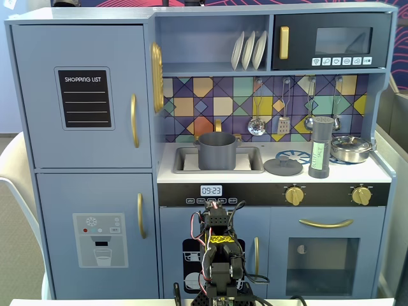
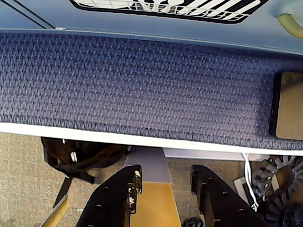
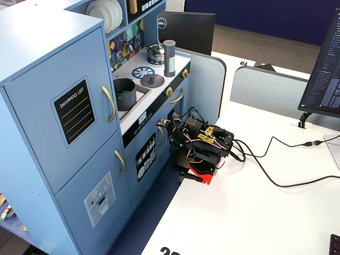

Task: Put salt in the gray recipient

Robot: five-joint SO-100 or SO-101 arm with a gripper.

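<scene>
Next, the gripper grabs the salt shaker by its labeled body below the cap [image 1: 320, 150], to put salt in the gray pot [image 1: 217, 152].
The salt [image 1: 320, 146] is a tall dark-gray shaker with a pale green label. It stands upright on the toy kitchen's counter, right of the sink, and shows in both fixed views [image 3: 169, 58]. The gray recipient [image 1: 217, 150], a matte gray pot, sits in the sink [image 3: 124, 93]. My arm [image 3: 199, 143] is folded low on the white table, in front of the kitchen's lower cabinet and well below the counter. In the wrist view my gripper [image 2: 165, 170] is open with nothing between its black fingers, and it faces the floor.
A flat gray lid [image 1: 283, 166] lies between the sink and the salt. Behind the salt on the hob sits a shiny silver pan [image 1: 350, 148]. Utensils hang on the backsplash [image 1: 280, 121]. Cables [image 3: 276, 175] trail across the table [image 3: 255, 223] toward a monitor [image 3: 324, 64].
</scene>
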